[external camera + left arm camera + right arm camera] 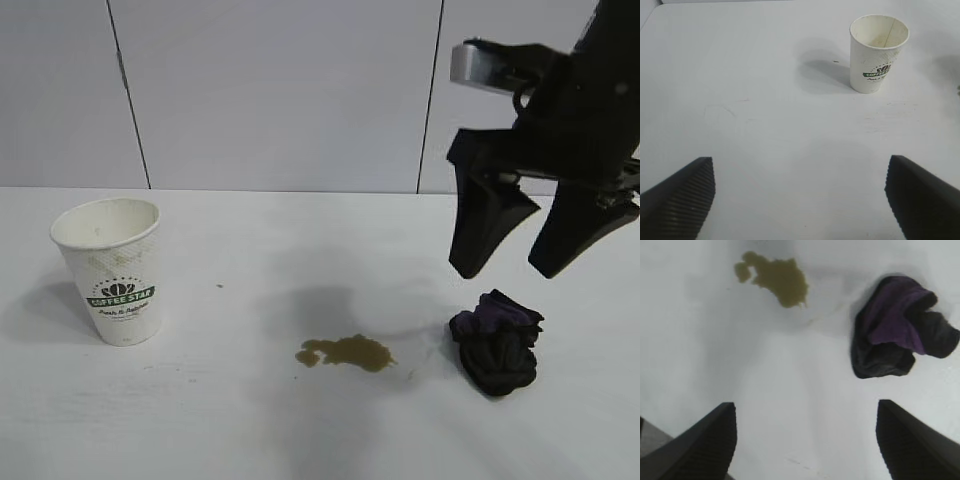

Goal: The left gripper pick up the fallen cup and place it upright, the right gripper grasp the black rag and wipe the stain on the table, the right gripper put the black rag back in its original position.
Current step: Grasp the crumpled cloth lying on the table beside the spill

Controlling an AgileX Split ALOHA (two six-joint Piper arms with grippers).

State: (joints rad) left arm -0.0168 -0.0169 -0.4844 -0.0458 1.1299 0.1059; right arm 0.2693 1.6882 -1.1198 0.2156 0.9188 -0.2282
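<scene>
Next, my right gripper grips the rag by its raised purple fold (497, 310) (897, 322) to wipe the stain, since the rag lies bunched and slack.
The white cup (110, 270) with the green logo stands upright at the left of the white table (240, 420); it also shows in the left wrist view (877, 52). The left gripper (800, 172) is open and empty, well away from the cup, and does not show in the exterior view. The brown stain (347, 352) lies near the table's middle and shows in the right wrist view (774, 278). The black rag (496, 340) with a purple patch lies to its right (900, 327). The right gripper (508, 268) hangs open and empty just above the rag (805, 412).
A grey panelled wall (280, 90) runs behind the table. A faint grey shadow lies on the table between cup and stain.
</scene>
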